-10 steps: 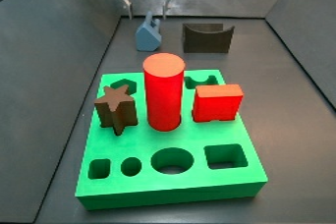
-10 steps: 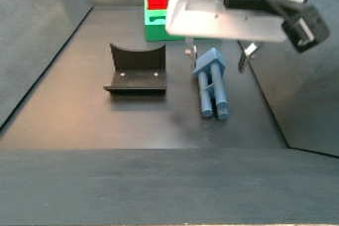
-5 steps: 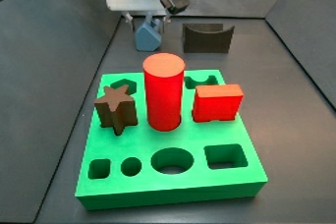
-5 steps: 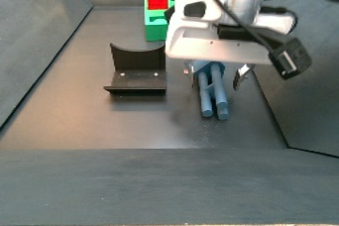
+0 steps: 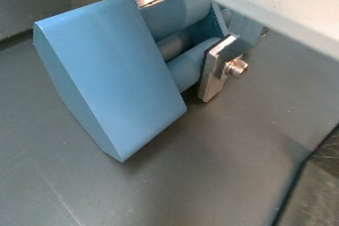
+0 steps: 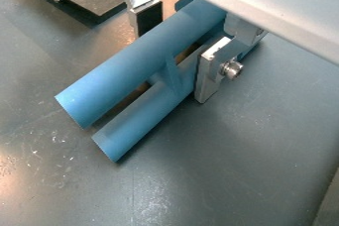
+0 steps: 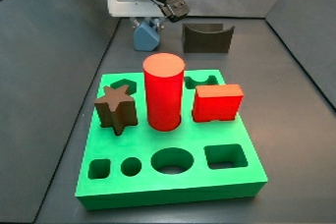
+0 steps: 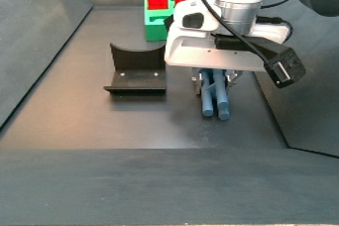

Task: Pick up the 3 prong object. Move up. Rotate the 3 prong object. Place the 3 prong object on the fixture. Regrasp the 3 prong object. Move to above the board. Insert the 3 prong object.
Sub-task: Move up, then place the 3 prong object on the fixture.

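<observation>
To lift the 3 prong object (image 7: 145, 41) and place it on the fixture (image 7: 206, 37), my gripper will grab the object's prongs.
The 3 prong object (image 7: 145, 37) is a slate-blue piece lying on the dark floor beyond the green board (image 7: 132, 184). It also shows in the other side view (image 8: 213, 99). My gripper (image 7: 147, 20) is low over it (image 8: 216, 79). In both wrist views the silver fingers (image 6: 216, 66) straddle the 3 prong object (image 6: 133, 96), one on each side. The gripper (image 6: 176, 30) is closing: one finger stands close against the piece and a narrow gap shows at the other finger (image 6: 138, 0). The wedge-shaped end of the 3 prong object (image 5: 106, 81) fills a wrist view. The dark fixture (image 7: 206, 37) stands beside the piece (image 8: 135, 69).
On the board stand a tall red cylinder (image 7: 163, 90), a brown star block (image 7: 116, 107) and a red cube (image 7: 218, 101). Several cut-out holes (image 7: 172, 160) lie along its near edge. Grey walls (image 8: 40, 42) close in the floor on both sides.
The gripper has come down from above the 3 prong object until its fingers straddle it. The piece, fixture and board have not moved.
</observation>
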Motion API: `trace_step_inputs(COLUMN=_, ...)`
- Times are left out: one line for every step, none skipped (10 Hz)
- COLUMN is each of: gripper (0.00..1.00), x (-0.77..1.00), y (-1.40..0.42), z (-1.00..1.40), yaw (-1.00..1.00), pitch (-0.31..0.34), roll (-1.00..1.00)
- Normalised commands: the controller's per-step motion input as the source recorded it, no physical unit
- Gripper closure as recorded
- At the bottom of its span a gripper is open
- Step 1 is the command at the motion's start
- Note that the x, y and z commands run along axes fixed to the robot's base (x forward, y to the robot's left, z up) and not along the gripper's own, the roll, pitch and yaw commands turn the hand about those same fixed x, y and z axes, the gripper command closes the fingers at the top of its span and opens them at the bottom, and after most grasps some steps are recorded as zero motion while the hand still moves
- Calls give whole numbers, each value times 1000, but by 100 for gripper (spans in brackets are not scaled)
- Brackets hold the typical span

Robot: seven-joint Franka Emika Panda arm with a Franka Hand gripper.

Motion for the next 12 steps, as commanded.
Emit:
trace_step_inputs(gripper=100, x=-12, y=-1, z=815, yaw=0, pitch=9, roll=-1)
trace_step_inputs(gripper=100, x=-28, y=-1, z=759, yaw=-2, pitch=25, roll=-1)
trace_step_inputs(gripper=100, x=-16, y=8, z=566, yaw=-8, pitch=45, roll=8)
trace_step_inputs(gripper=100, x=-11, y=10, z=430, yaw=-11, pitch=56, roll=14)
trace_step_inputs(gripper=100, x=-13, y=11, z=286, yaw=-13, pitch=59, roll=22)
trace_step_inputs(gripper=100, x=0, y=0, z=1000, yaw=0, pitch=0, roll=0)
trace_step_inputs(gripper=100, x=1, y=-1, z=1000, yaw=-1, pitch=-6, roll=10)
trace_step_inputs(gripper=100, x=-8, y=0, z=1000, yaw=-3, pitch=11, roll=12)
trace_step_inputs(gripper=100, x=-12, y=3, z=1000, yaw=-6, pitch=25, roll=17)
trace_step_inputs(gripper=100, x=-14, y=6, z=1000, yaw=-10, pitch=36, roll=23)
trace_step_inputs(gripper=100, x=-18, y=8, z=1000, yaw=-16, pitch=44, roll=33)
trace_step_inputs(gripper=100, x=-22, y=9, z=1000, yaw=-17, pitch=46, roll=40)
